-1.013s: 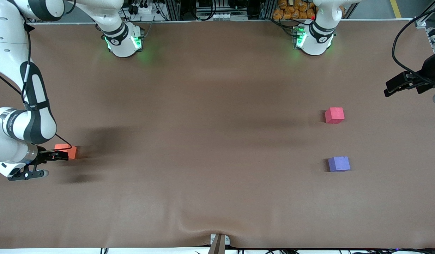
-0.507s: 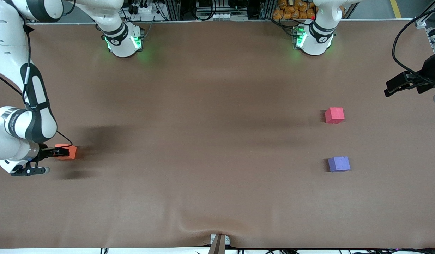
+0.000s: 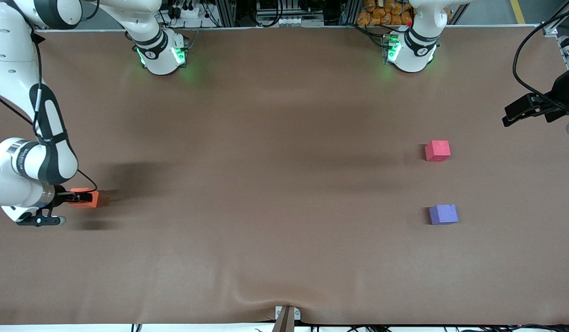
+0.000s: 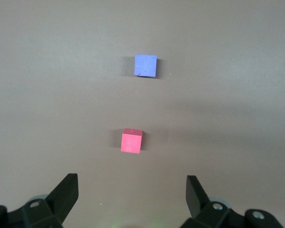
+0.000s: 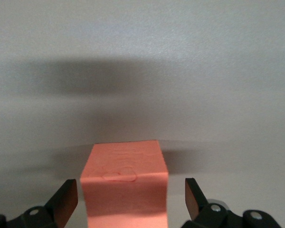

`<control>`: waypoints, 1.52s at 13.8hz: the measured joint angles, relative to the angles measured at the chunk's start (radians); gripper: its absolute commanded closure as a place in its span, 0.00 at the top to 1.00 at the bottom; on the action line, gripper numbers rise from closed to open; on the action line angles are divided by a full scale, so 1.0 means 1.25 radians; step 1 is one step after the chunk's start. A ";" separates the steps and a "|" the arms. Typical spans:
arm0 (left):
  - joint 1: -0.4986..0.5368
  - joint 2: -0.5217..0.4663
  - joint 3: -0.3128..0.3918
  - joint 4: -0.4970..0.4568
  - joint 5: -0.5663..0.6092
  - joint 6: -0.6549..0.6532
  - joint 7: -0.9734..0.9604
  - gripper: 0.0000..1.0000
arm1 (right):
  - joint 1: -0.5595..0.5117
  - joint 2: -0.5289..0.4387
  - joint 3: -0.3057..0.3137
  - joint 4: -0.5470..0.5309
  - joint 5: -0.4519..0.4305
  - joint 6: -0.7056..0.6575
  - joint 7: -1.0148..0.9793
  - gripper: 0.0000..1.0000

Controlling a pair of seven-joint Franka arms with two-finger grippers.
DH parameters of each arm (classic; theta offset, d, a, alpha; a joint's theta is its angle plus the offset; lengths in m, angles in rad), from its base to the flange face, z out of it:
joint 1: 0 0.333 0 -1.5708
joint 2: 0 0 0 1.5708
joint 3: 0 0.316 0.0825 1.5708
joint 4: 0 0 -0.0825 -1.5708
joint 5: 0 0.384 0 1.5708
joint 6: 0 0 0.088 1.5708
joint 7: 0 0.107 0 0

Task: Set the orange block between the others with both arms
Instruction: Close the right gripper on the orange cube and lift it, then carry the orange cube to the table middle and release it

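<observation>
My right gripper's fingers are low over the table on either side of the orange block, so it is time to close on the block.
The orange block (image 3: 93, 199) lies on the brown table at the right arm's end. My right gripper (image 3: 81, 198) is down around it, open: in the right wrist view the orange block (image 5: 123, 190) sits between the two fingers of the right gripper (image 5: 131, 192) with a gap on each side. At the left arm's end lie the red-pink cube (image 3: 437, 151) and, nearer the front camera, the blue-purple cube (image 3: 443, 214). My left gripper (image 3: 508, 116) hangs open and empty over the table's edge there. Its wrist view shows the left gripper (image 4: 131, 187), the red-pink cube (image 4: 132, 141) and the blue-purple cube (image 4: 146, 65).
The arms' green-lit bases (image 3: 162, 55) (image 3: 411, 50) stand along the table's back edge. A small metal bracket (image 3: 287, 316) sits at the middle of the front edge, where the brown cover (image 3: 266, 184) is wrinkled.
My right gripper has come down around the orange block, its wrist drawing slightly toward the table's middle. The left arm and the two other cubes have not moved.
</observation>
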 measured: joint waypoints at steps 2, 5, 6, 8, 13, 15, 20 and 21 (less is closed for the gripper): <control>0.000 0.000 0.000 0.000 0.000 0.000 0.000 1.00 | 0.005 0.000 0.000 -0.005 0.000 0.004 0.008 0.69; 0.000 0.000 0.000 0.000 0.000 0.000 0.000 1.00 | 0.005 0.000 -0.001 -0.006 0.000 0.009 0.009 0.06; 0.000 0.000 0.000 0.000 0.000 0.000 0.000 1.00 | 0.004 0.000 -0.001 -0.006 0.000 0.010 0.014 0.00; 0.000 0.000 0.000 0.000 0.000 0.000 0.000 1.00 | 0.003 -0.002 -0.002 -0.005 0.000 0.010 0.032 0.00; 0.000 0.000 0.000 0.000 0.000 0.000 0.000 1.00 | 0.035 -0.006 0.012 0.017 0.000 -0.026 0.112 0.00; 0.000 0.000 -0.001 0.000 0.000 0.000 0.000 1.00 | 0.113 -0.014 0.019 0.083 0.002 -0.157 0.185 0.00; 0.000 0.000 -0.004 -0.001 0.000 0.000 0.000 1.00 | 0.307 -0.036 0.043 0.232 0.110 -0.375 0.247 0.00; 0.000 0.000 -0.004 -0.001 0.000 0.000 0.000 1.00 | 0.341 -0.036 0.056 0.239 0.123 -0.381 0.248 0.00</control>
